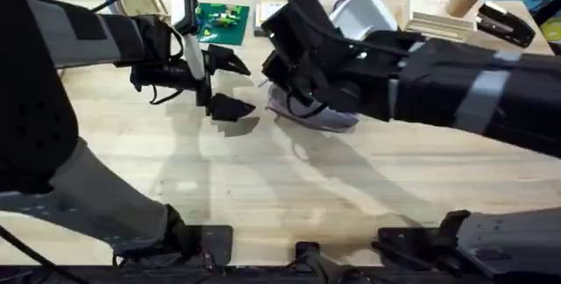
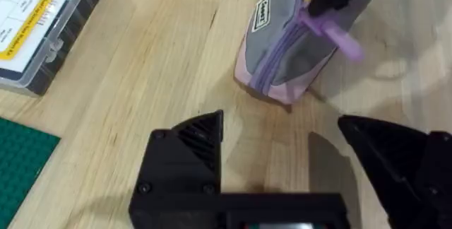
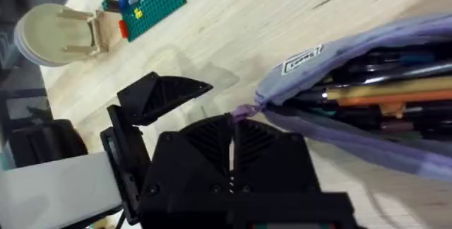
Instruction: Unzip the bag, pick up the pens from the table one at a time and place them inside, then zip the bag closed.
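Note:
I should next pinch the bag by its free labelled end (image 1: 275,102) with my left gripper, because my right gripper and its arm (image 1: 307,60) are crowding over the rest of the bag.
The lilac and grey bag (image 1: 326,117) lies on the table (image 1: 263,188) at centre, partly under my right arm. In the right wrist view the bag (image 3: 367,49) gapes open, with an orange pen (image 3: 409,100) and a yellowish pen (image 3: 374,87) lying inside among darker ones. My right gripper (image 3: 234,131) is shut on the purple pull tab (image 3: 245,111) at the bag's end. My left gripper (image 1: 242,83) stands open just left of the bag, a little apart from it, holding nothing. The left wrist view shows its black fingers (image 2: 187,155) spread in front of the bag (image 2: 282,52) and the pull tab (image 2: 332,34).
A green studded baseplate (image 1: 221,17) and a clear plastic box with a white and yellow label (image 2: 42,24) lie behind the left gripper. A white container (image 1: 364,8), a stack of wooden pieces (image 1: 438,21) and a black stapler (image 1: 504,23) sit along the far edge. Bare tabletop lies toward the front.

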Tool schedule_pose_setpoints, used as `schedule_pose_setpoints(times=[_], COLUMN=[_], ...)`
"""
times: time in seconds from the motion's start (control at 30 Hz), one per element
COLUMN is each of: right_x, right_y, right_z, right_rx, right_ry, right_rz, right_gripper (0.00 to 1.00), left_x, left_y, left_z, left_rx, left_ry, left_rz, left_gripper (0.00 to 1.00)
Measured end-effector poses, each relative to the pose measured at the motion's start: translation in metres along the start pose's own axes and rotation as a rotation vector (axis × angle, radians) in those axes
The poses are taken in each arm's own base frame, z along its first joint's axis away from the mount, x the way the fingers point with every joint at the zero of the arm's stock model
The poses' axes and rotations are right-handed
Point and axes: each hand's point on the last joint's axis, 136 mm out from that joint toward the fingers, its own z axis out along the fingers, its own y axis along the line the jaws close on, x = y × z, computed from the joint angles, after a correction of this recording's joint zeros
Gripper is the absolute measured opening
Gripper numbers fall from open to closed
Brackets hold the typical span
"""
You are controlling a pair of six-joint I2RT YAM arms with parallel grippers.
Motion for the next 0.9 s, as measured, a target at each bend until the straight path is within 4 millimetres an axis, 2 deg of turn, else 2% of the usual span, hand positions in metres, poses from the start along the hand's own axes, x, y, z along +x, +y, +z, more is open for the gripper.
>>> schedule_pose_setpoints(times=[0.47,0.9], right_x=[-0.003,-0.003], right_y=[0.002,0.004], right_z=[-0.007,-0.014], right_rx=[-0.015,-0.032], right_ry=[0.003,0.018], right_rz=[0.008,0.011], right_gripper=[0.032,0.03], left_x=[-0.011,-0.026], left_y=[-0.003,-0.015], left_z=[0.002,0.04], left_rx=[0.018,0.104], left_ry=[-0.055,-0.071], left_rz=[0.005,0.116], left_gripper=[0.993,0.992])
